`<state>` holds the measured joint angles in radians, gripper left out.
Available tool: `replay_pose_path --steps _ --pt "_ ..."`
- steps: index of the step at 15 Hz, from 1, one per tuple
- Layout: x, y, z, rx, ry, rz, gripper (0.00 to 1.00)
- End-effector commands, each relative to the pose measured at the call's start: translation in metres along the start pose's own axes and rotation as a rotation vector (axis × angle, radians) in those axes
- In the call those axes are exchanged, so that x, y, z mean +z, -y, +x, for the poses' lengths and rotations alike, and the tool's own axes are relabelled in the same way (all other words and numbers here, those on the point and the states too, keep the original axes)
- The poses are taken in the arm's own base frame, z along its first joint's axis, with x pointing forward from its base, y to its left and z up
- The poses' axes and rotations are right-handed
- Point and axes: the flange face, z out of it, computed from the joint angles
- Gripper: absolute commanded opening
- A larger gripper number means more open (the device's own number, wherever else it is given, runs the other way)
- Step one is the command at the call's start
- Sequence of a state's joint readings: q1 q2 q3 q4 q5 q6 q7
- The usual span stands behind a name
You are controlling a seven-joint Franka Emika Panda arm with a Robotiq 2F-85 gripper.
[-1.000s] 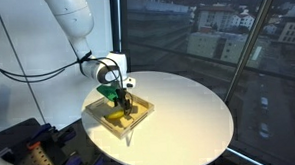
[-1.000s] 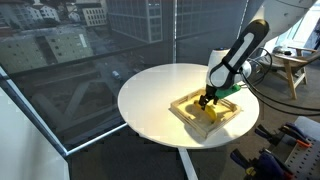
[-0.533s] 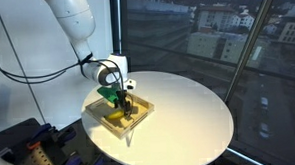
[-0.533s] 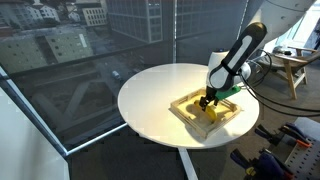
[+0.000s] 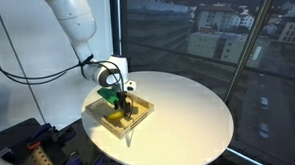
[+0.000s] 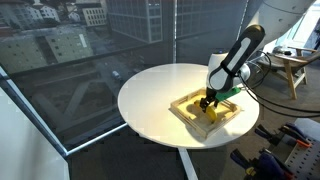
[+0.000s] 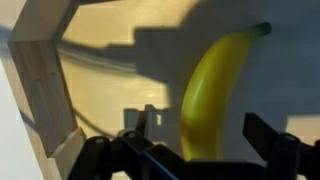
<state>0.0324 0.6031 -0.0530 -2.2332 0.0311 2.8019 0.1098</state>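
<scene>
My open fingers are on either side of the thick body of the banana [image 7: 215, 90], fingertips down close to the tray's bottom, so it is time to close on it.
A yellow banana [image 7: 215, 90] lies on the floor of a shallow wooden tray [image 7: 45, 90]. My gripper [image 7: 200, 135] is low inside the tray, open, with one finger on each side of the banana's near end. A gap shows between the left finger [image 7: 135, 130] and the banana. The right finger [image 7: 268, 135] stands close to the fruit. In both exterior views the gripper [image 5: 125, 106] [image 6: 207, 103] reaches down into the tray [image 5: 107, 121] [image 6: 188, 106], which sits on a round white table [image 5: 189, 116] [image 6: 155, 95]. The banana [image 6: 213, 114] shows partly under the gripper.
A green part is mounted on my gripper, above the tray, partly hidden. The tray's raised wooden walls surround the gripper. Large windows stand behind the table. Cables, a wooden stool [image 6: 292, 68] and equipment lie around the table's base.
</scene>
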Motion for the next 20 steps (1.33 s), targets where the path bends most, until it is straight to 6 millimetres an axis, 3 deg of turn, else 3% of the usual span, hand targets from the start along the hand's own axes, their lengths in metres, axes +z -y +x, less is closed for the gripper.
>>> replay_pose_path --steps 1,6,8,20 --pt "0.0 -0.001 0.006 -0.002 -0.01 -0.009 0.67" --pt "0.002 -0.001 0.006 -0.004 -0.005 -0.01 0.26" --pt "0.002 0.0 0.006 -0.005 -0.003 -0.01 0.16" --pt "-0.01 0.002 0.003 -0.018 0.01 -0.01 0.16"
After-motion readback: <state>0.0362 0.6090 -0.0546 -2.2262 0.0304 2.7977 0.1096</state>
